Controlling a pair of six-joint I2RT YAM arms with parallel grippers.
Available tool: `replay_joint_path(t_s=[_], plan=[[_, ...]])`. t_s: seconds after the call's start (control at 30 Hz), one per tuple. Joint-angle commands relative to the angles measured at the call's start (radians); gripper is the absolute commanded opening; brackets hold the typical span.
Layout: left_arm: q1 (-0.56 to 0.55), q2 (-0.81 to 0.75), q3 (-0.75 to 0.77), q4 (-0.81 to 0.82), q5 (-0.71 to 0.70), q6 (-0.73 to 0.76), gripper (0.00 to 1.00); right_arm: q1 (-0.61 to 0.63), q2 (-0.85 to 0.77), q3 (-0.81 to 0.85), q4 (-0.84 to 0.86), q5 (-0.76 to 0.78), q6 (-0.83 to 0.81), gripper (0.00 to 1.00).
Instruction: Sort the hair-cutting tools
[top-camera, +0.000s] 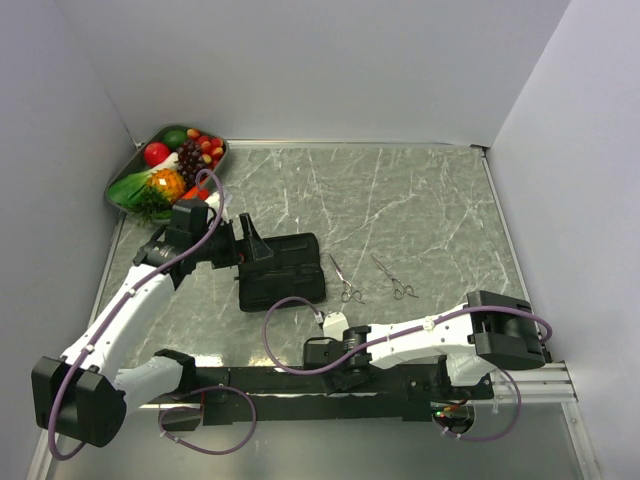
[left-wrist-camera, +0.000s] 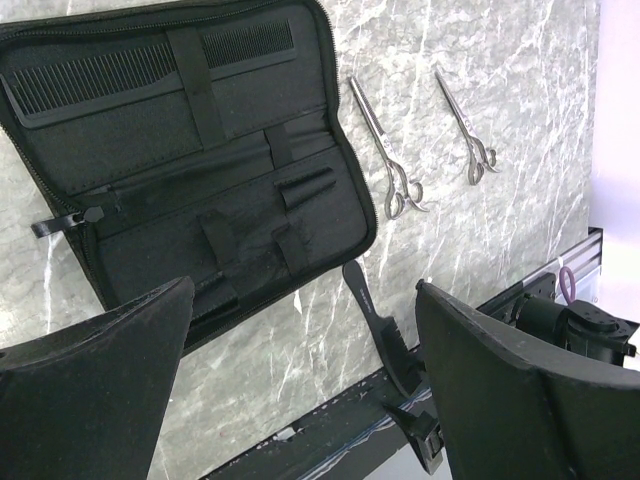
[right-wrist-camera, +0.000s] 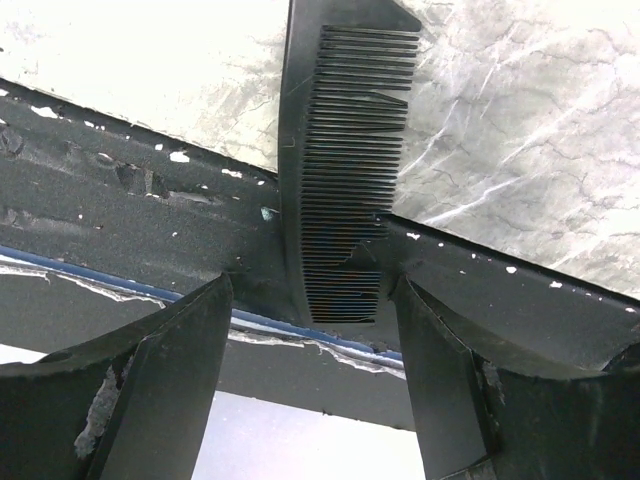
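Note:
My right gripper's fingertips reach past the shorter comb's end (right-wrist-camera: 342, 300), beside its spine (right-wrist-camera: 293, 235) and its teeth, so it is time to close on the comb now.
Two silver scissors (top-camera: 347, 281) (top-camera: 398, 279) lie side by side on the marble, right of the open black pouch (top-camera: 283, 270). In the left wrist view the scissors (left-wrist-camera: 392, 150) (left-wrist-camera: 466, 131) are to the right of the pouch (left-wrist-camera: 200, 170), where a long black comb (left-wrist-camera: 110, 75) sits under a strap. A shorter black comb (right-wrist-camera: 340, 160) lies across the table's near edge and the black rail, its end between the spread fingers of my right gripper (right-wrist-camera: 312, 285), which do not grip it. The same comb (left-wrist-camera: 375, 320) also shows in the left wrist view. My left gripper (left-wrist-camera: 303, 300) hangs open over the pouch's far left part, empty.
A metal tray of toy fruit (top-camera: 165, 168) sits at the far left corner. A black mounting rail (top-camera: 280, 380) runs along the near edge under my right arm. White walls close in the table on three sides.

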Motion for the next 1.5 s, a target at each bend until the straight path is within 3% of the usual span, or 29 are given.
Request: replay_joint_path(t_s=[0.0,0.47,0.67,0.77,0.93,1.17,1.47], plan=[[-0.002,0.013,0.017,0.024,0.029,0.013,0.97,-0.004,-0.018,-0.003,-0.033,0.017,0.039,0.74],[-0.002,0.025,-0.003,0.039,0.036,0.008,0.97,0.032,0.057,-0.022,-0.032,-0.026,0.056,0.52],[-0.002,0.035,-0.011,0.055,0.042,0.005,0.97,0.035,0.049,-0.037,-0.041,-0.030,0.067,0.33],[-0.002,0.041,-0.012,0.064,0.050,0.000,0.97,0.036,0.026,-0.037,-0.052,-0.021,0.065,0.29],[-0.002,0.059,0.004,0.074,0.078,0.003,0.97,0.033,-0.024,0.007,-0.110,0.031,0.007,0.26],[-0.004,0.088,0.043,0.067,0.161,0.040,0.97,0.032,-0.213,0.090,-0.197,0.137,-0.165,0.24],[-0.032,0.185,0.095,0.064,0.466,0.134,0.97,0.016,-0.323,0.222,-0.294,0.128,-0.415,0.23]])
